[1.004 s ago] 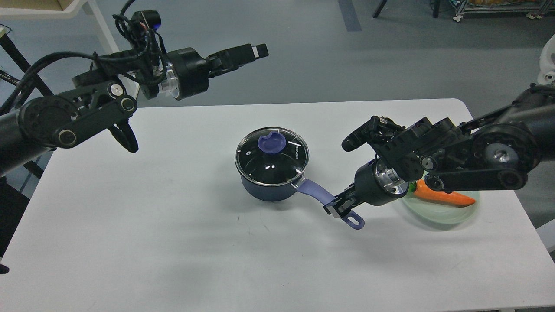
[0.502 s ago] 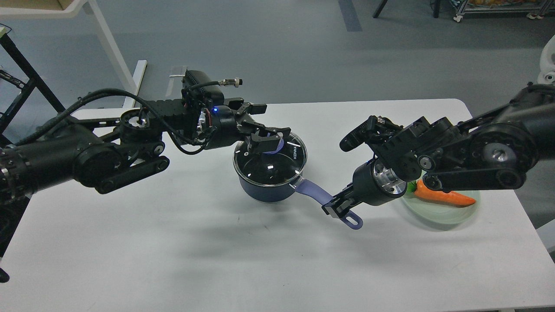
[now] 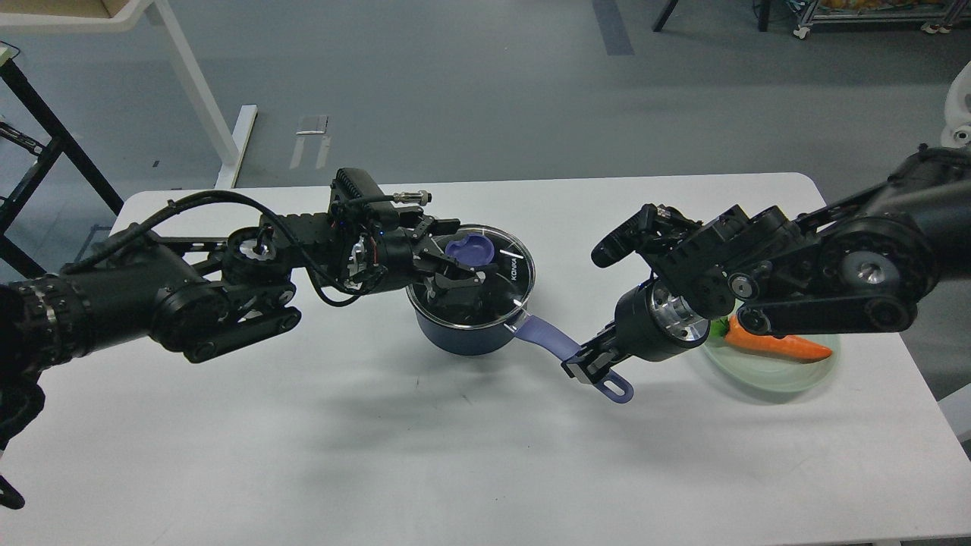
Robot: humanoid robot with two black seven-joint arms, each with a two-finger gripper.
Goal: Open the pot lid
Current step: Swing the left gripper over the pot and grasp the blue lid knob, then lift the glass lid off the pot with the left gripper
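My left gripper grabs the glass lid [image 3: 507, 267] by its narrow purple knob [image 3: 470, 249] next, since the lid is too wide for my fingers.
A dark blue pot [image 3: 463, 337] stands mid-table with a glass lid [image 3: 507, 267] seated on it. The lid has a purple knob [image 3: 469, 248]. My left gripper [image 3: 451, 255] comes in from the left, low over the lid. It is open, with one finger [image 3: 441, 227] behind the knob's left side and the other [image 3: 458, 279] in front of it. My right gripper [image 3: 586, 365] is shut on the far end of the pot's purple handle [image 3: 548, 334], holding it just above the table.
A pale green bowl [image 3: 789, 377] with an orange carrot [image 3: 775, 346] sits at the right, under my right arm. The white table [image 3: 379, 447] shows bare surface in front of the pot and at the left.
My left arm came down from high at the back left to the pot. Its gripper has dropped lower onto the lid, and the knob now shows between the fingers. The right gripper has stayed on the handle.
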